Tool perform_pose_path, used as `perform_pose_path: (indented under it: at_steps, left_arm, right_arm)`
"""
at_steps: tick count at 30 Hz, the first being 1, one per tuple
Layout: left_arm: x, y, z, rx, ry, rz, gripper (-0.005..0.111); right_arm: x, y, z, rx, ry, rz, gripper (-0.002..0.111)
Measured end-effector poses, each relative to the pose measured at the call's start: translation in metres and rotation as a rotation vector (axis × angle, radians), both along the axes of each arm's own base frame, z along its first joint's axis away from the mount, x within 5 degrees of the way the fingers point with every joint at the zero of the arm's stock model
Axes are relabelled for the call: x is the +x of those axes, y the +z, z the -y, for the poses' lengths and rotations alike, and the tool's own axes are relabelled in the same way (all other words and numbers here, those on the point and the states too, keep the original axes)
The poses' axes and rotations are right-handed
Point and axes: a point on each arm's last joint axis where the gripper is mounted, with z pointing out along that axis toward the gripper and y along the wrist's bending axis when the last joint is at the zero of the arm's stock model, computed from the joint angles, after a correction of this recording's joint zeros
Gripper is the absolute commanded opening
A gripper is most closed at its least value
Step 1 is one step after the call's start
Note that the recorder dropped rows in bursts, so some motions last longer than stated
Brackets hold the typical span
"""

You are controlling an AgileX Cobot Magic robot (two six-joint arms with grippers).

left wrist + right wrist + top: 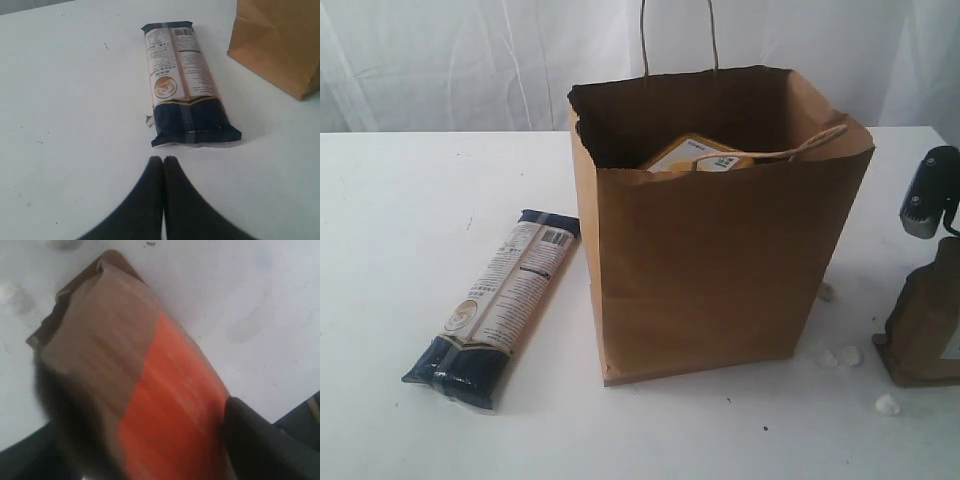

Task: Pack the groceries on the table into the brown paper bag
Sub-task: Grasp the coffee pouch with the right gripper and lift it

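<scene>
The right gripper grabs the brown pouch by its orange-labelled upper part [948, 254] next, to pack the pouch into the paper bag [720, 270].
The brown paper bag [720, 270] stands upright mid-table with its top open, and a yellow labelled item [695, 155] shows inside. The long pasta packet [505, 300] lies flat on the table [410, 220] to the bag's left. My left gripper [163, 159] is shut and empty, hovering just short of the packet's [185, 85] dark-blue end. The brown orange-labelled pouch [925, 320] stands at the right edge. My right gripper [150, 410] is open around the pouch [115, 340], one finger [250, 440] against its orange side.
Small white crumpled bits [840, 355] lie on the table between the bag and the pouch, with another [887, 404] nearer the front. A white curtain hangs behind. The bag's corner [280, 45] stands close beside the packet.
</scene>
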Motion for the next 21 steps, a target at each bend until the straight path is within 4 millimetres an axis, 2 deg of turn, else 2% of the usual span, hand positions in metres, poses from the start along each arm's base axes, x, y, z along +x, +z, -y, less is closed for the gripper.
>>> perform_pose_path:
  at_steps: [2, 4, 8, 12, 15, 21]
  left_arm:
    - [0.0, 0.0, 0.0, 0.0, 0.0, 0.0, 0.0]
    - [0.0, 0.0, 0.0, 0.0, 0.0, 0.0, 0.0]
    - [0.0, 0.0, 0.0, 0.0, 0.0, 0.0, 0.0]
    - [0.0, 0.0, 0.0, 0.0, 0.0, 0.0, 0.0]
    - [0.0, 0.0, 0.0, 0.0, 0.0, 0.0, 0.0]
    - [0.0, 0.0, 0.0, 0.0, 0.0, 0.0, 0.0]
  right_arm:
    - [-0.001, -0.003, 0.002, 0.003, -0.004, 0.003, 0.052]
    - [-0.001, -0.005, 0.002, 0.008, -0.006, 0.011, 0.037]
    - [0.0, -0.005, 0.001, 0.018, -0.034, 0.036, -0.001]
    - [0.001, 0.0, 0.0, 0.067, -0.168, 0.121, 0.0]
    - [0.002, 0.014, -0.001, 0.122, -0.3, 0.22, 0.0]
    - [-0.013, 0.065, 0.005, 0.185, -0.43, 0.435, 0.0]
